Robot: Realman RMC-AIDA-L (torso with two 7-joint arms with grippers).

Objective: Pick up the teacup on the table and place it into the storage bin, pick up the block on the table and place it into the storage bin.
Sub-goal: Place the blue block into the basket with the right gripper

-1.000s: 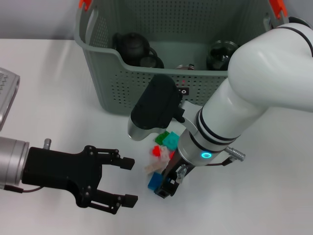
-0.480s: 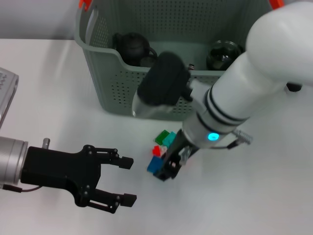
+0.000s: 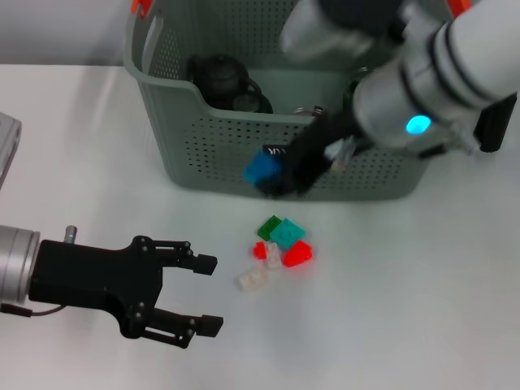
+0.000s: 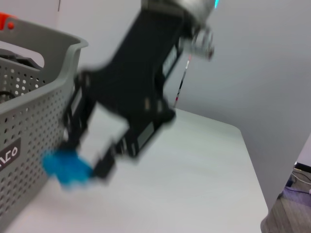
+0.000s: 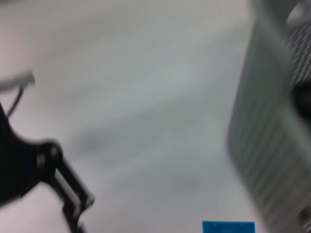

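In the head view, the blue block (image 3: 262, 169) hangs outside the bin's front side (image 3: 211, 154). The block would fall short if my right gripper opened now, so it is too early to release; I should first raise the block about 8 cm and move it about 11 cm across, over the bin.
My right gripper (image 3: 275, 177) is shut on a blue block (image 3: 262, 169) and holds it in the air in front of the front wall of the storage bin (image 3: 203, 138), a grey-green perforated basket with orange clips. The left wrist view shows the same block (image 4: 65, 166) in the right gripper (image 4: 92, 162) beside the bin (image 4: 34, 92); the right wrist view shows the block (image 5: 228, 226) too. A dark teapot (image 3: 218, 75) and dark cups (image 3: 252, 102) lie inside the bin. My left gripper (image 3: 207, 294) is open and empty above the table at the front left.
Several loose blocks lie on the table in front of the bin: green (image 3: 269, 227), teal (image 3: 287, 234), red (image 3: 297, 253) and white (image 3: 253, 280). A grey object (image 3: 6, 130) sits at the far left edge.
My right gripper has lifted the blue block from the pile and moved it up and back toward the bin. The left arm has barely moved.
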